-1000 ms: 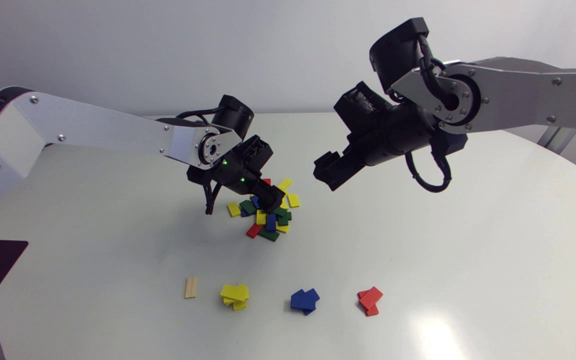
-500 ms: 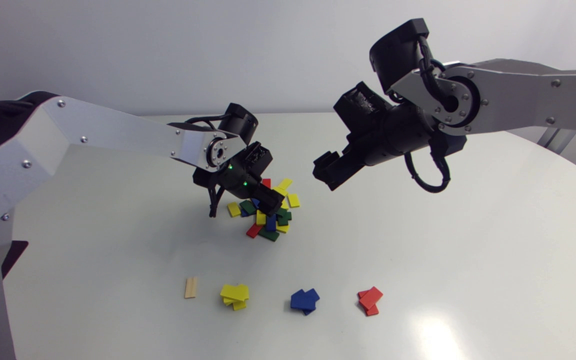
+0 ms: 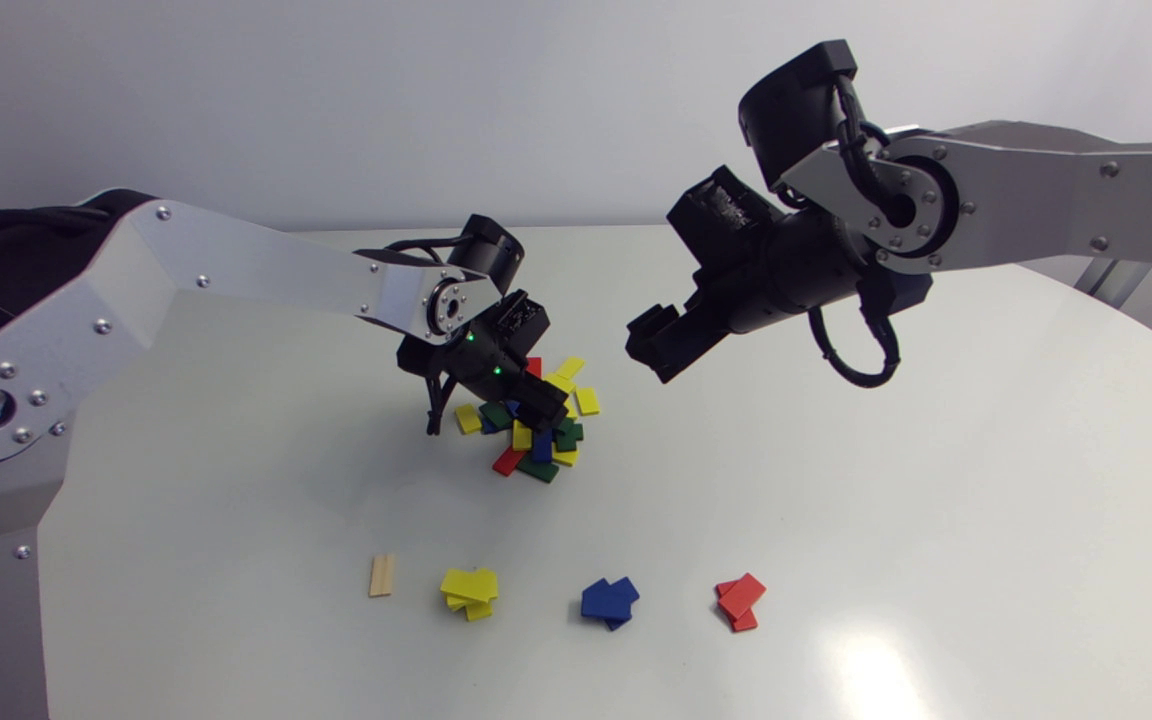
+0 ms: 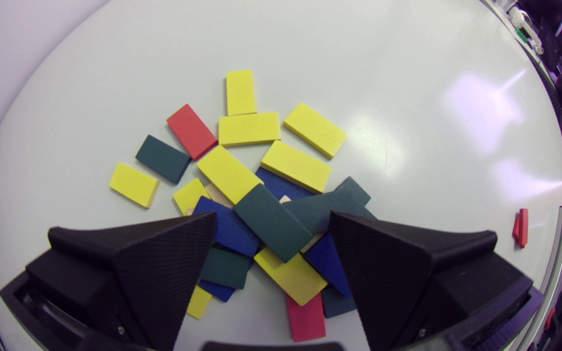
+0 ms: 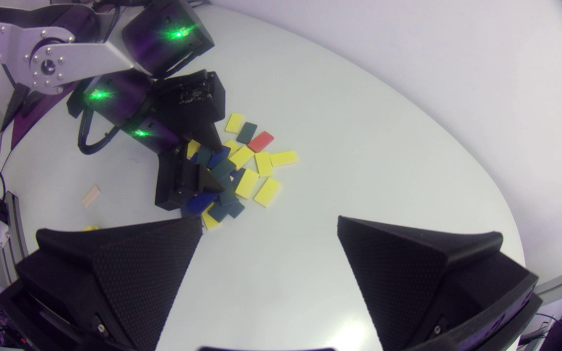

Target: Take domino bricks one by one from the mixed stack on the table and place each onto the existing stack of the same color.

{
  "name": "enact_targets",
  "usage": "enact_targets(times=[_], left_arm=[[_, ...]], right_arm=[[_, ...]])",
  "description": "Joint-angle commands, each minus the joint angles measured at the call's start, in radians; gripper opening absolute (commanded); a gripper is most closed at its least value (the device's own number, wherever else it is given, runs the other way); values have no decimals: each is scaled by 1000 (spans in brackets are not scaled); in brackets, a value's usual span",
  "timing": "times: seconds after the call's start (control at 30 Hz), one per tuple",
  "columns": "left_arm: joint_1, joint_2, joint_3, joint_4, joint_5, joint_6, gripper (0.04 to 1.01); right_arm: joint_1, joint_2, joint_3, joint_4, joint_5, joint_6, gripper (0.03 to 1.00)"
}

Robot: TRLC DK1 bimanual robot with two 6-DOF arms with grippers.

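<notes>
The dark green brick (image 4: pixel 271 222) should be sorted out of the mixed pile by color, so my left gripper should next grab the brick by its long sides.
The mixed pile (image 3: pixel 536 432) of yellow, blue, green and red domino bricks lies mid-table. My left gripper (image 3: pixel 542 406) is down on it, open. In the left wrist view a dark green brick (image 4: pixel 271 222) lies slantwise on top of the pile between the fingertips (image 4: pixel 198 234), with a small gap on each side. Near the table's front stand the yellow stack (image 3: pixel 469 592), the blue stack (image 3: pixel 609 601) and the red stack (image 3: pixel 739 601). My right gripper (image 3: pixel 651 350) hangs open and empty above the table, right of the pile (image 5: pixel 242 170).
A single pale wooden brick (image 3: pixel 382 575) lies left of the yellow stack. The white round table (image 3: pixel 936 480) has wide bare room to the right and front right. The red stack (image 4: pixel 521 227) shows far off beside the left gripper's right finger.
My left arm has swung further in over the table and its gripper has settled slightly lower on the pile. The right arm has not moved.
</notes>
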Motion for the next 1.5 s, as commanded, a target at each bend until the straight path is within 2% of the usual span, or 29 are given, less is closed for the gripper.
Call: enact_targets(times=[0.0,0.27,0.83,0.9,0.97,1.07,1.13,1.17,1.2,1.47], left_arm=[[-11,35,37,-12,-3,-33,620],[-17,43,49,-20,-3,-35,379],[-5,52,40,-33,-3,-38,379],[-5,50,41,-33,-3,-38,390],[-6,50,41,-35,-3,-36,446],[-9,53,41,-38,-3,-36,444],[-11,60,40,-41,-3,-36,423],[-12,63,40,-41,-3,-36,334],[-12,64,40,-41,-3,-36,307],[-11,58,35,-50,-3,-33,298]], right_arm=[[-7,-7,-35,13,-6,16,974],[-8,-13,-41,13,-6,17,974],[-7,-16,-47,14,-6,17,974],[-7,-16,-47,14,-6,16,974],[-7,-16,-46,14,-6,16,974],[-7,-17,-46,14,-6,16,974],[-7,-17,-47,14,-6,16,974],[-7,-17,-47,14,-6,16,974],[-7,-17,-47,14,-6,16,974],[-7,-19,-52,14,-6,17,974]])
